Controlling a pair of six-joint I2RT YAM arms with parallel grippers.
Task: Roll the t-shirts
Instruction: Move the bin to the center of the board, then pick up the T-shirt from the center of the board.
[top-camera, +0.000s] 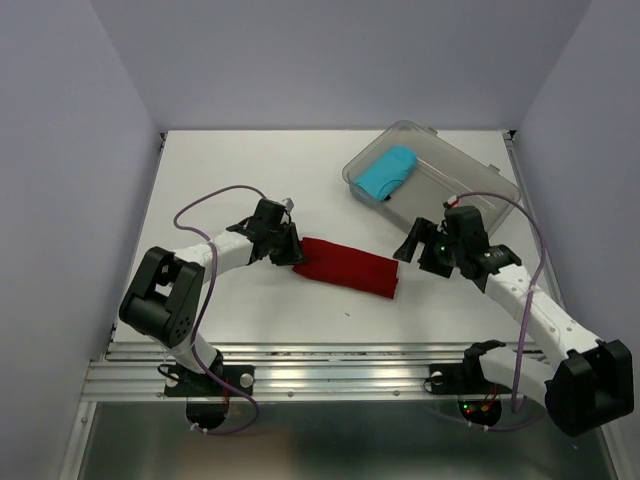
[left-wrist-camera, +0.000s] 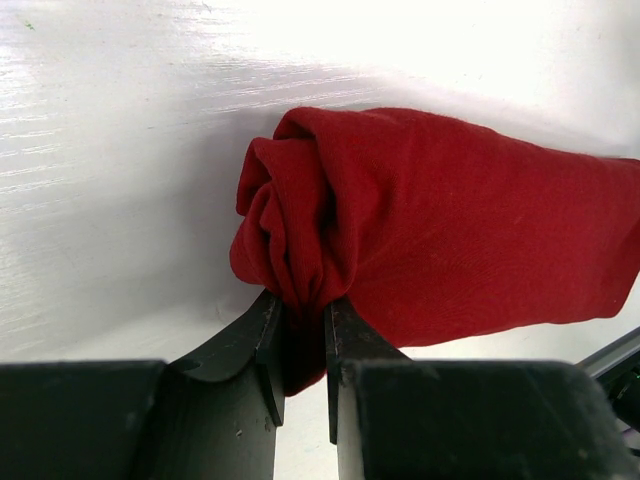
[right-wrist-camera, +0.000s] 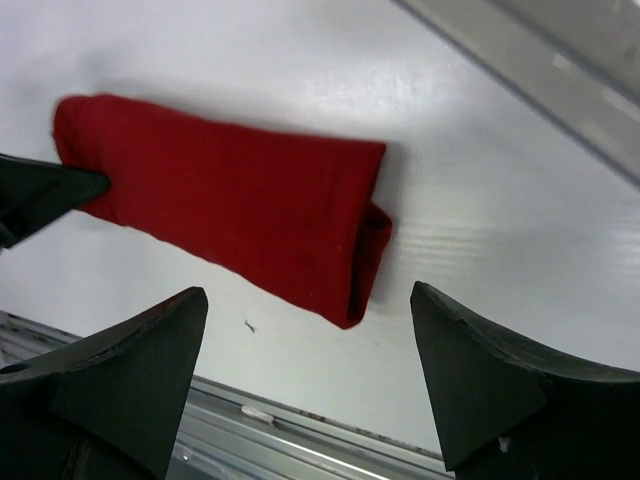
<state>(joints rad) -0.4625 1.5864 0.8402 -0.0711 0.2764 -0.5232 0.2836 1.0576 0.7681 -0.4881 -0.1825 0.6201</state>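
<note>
I should grab the dark red roll's loose end (top-camera: 388, 277) (right-wrist-camera: 350, 246) next with my right gripper, opposite my left gripper. Then I can lay the roll in the bin still rolled.
The dark red t-shirt (top-camera: 345, 267) lies as a long roll on the white table, also seen in the left wrist view (left-wrist-camera: 440, 230) and the right wrist view (right-wrist-camera: 230, 200). My left gripper (top-camera: 290, 250) is shut on the roll's left end; its jaws pinch the bunched cloth (left-wrist-camera: 300, 300). My right gripper (top-camera: 412, 243) is open and empty, hovering just off the roll's right end (right-wrist-camera: 310, 310). The light cyan-blue t-shirt (top-camera: 387, 172) sits as a compact roll inside the clear bin.
The clear plastic bin (top-camera: 470, 180) stands at the back right, just behind my right gripper. A metal rail (top-camera: 320, 375) runs along the table's near edge. Grey walls close in the sides and back. A small dark speck (right-wrist-camera: 249, 325) lies near the roll.
</note>
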